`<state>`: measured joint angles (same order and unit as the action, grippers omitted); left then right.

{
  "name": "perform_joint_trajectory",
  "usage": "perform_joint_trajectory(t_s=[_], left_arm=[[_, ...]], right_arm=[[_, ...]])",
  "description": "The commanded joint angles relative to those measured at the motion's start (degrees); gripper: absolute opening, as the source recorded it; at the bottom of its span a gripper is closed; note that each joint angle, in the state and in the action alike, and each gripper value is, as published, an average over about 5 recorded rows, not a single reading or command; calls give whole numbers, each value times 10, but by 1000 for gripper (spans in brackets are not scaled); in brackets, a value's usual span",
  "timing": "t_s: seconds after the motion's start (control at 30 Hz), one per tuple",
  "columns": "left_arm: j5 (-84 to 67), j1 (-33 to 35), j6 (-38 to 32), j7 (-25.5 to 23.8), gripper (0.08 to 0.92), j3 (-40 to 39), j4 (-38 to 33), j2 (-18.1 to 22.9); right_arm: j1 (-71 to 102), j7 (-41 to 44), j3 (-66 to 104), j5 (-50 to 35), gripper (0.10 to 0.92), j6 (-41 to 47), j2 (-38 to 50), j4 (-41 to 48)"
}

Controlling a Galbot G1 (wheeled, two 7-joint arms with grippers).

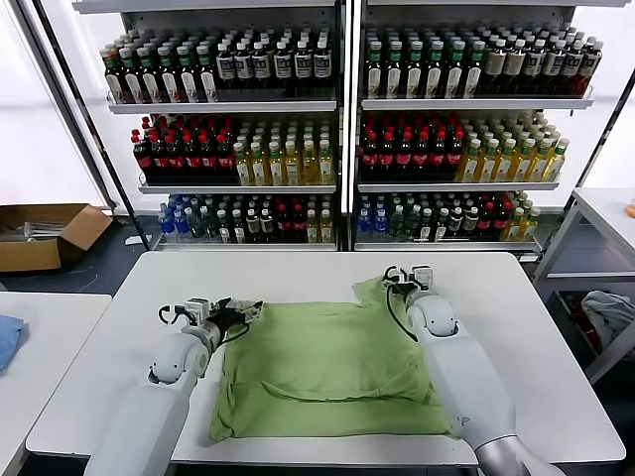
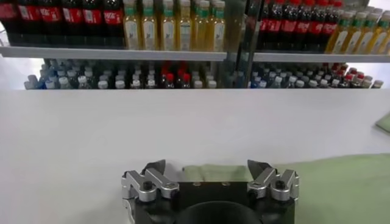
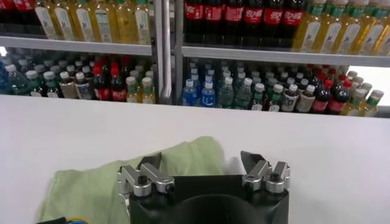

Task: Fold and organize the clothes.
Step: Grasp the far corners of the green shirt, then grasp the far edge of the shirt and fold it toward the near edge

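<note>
The light green shirt needs to be folded over toward its fold line (image 1: pixel 332 398), so I need to grab it next with my right gripper by its protruding flap corner (image 1: pixel 373 291).
A light green shirt (image 1: pixel 327 369) lies flat on the white table (image 1: pixel 109 337), plain side up, with a fold line low across it. My left gripper (image 1: pixel 234 312) is open at the shirt's far left corner. In the left wrist view the left gripper (image 2: pixel 209 165) has its jaws apart over the cloth edge (image 2: pixel 214 172). My right gripper (image 1: pixel 402 277) is open at the shirt's far right corner. In the right wrist view the right gripper (image 3: pixel 201 159) has spread jaws above a flat corner of cloth (image 3: pixel 183 155). Neither holds anything.
Shelves of bottles (image 1: pixel 337 129) stand behind the table. A cardboard box (image 1: pixel 45 235) sits on the floor at the left. A second table (image 1: pixel 30 347) with a blue cloth (image 1: pixel 8 337) is on the left, and a side table (image 1: pixel 605 213) on the right.
</note>
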<state>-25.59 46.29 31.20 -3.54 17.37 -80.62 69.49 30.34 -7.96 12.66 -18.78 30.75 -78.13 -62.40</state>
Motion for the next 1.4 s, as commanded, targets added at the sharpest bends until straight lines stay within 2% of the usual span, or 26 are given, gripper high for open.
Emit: perform_joint_trajectory(t_s=[0.03,0.33,0.43,0.83,1.03,1.17,1.4], left_arm=[[2,23,7,-3,769,-5,-19,-3],[14,37,12,-2,534,-3,-19,2],[14,39,11,-1,447,-1,-18,2],[19,39,-3,1,116,-1,-16,9],[21,40,-42,-3,90,1,-22,14],[30,46,-72,-14,90,1,-37,11],[28,63,-108,-14,90,12,-60,4]], right_arm=[[-5,0,-1,6,823,1,-7,18],[9,0,-2,9,808,5,-6,7],[16,-1,-2,9,747,6,-4,2],[37,-13,1,8,402,8,2,-23],[48,-18,7,-9,229,-4,8,-64],[61,-8,10,19,127,-42,9,-95],[88,-17,18,1,108,-71,5,-157]])
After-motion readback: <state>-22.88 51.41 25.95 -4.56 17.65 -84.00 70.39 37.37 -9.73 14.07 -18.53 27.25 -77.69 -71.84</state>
